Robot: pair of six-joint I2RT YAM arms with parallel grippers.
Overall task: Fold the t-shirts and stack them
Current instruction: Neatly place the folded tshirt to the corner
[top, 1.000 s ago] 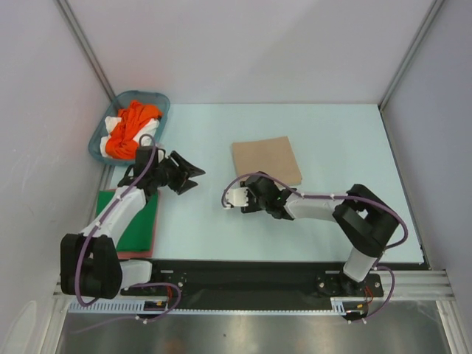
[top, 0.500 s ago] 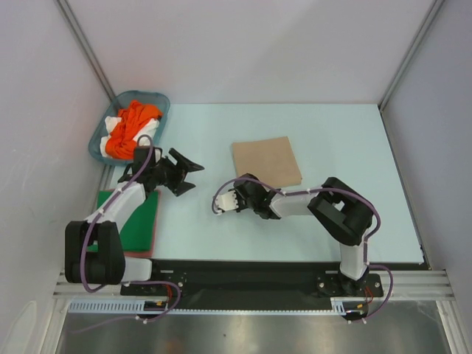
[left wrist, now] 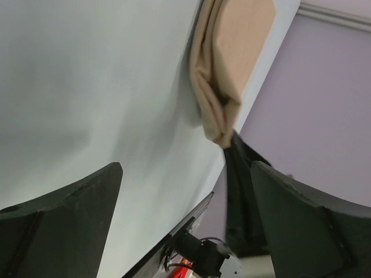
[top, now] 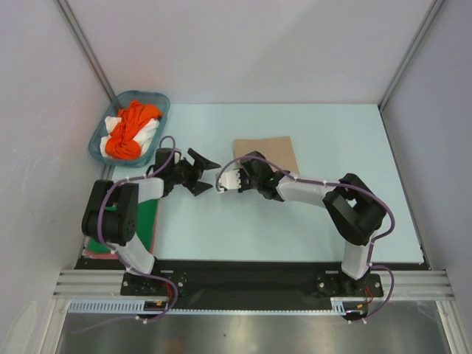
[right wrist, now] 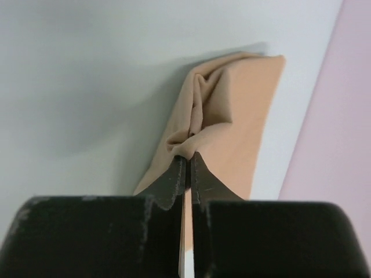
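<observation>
My left gripper is to pick up the folded tan-beige t-shirt (top: 271,150) next by its lifted edge, which faces the green t-shirt, and stack it there.
A folded tan-beige t-shirt (top: 271,150) lies at mid-table. My right gripper (top: 248,164) is shut on its near left edge, and the cloth bunches up between the fingertips (right wrist: 189,157). The tan shirt (right wrist: 237,110) stretches away beyond them. My left gripper (top: 209,175) hangs wide open just left of the right wrist, with nothing between its fingers (left wrist: 58,226). The left wrist view shows the tan shirt (left wrist: 223,69) ahead, lifted at one end. A dark green t-shirt (top: 147,218) lies folded at the left on a reddish one (top: 94,251). Orange (top: 131,125) and white (top: 113,124) shirts sit crumpled together.
The teal plastic basket (top: 159,99) holding the orange and white shirts stands at the back left corner. Grey walls close in both sides and the back. The left arm reaches over the green stack. A black rail runs along the near table edge.
The left arm swung right and away from the green stack while its jaws opened wide. The right gripper moved up to the tan shirt's near left edge and shut on it.
</observation>
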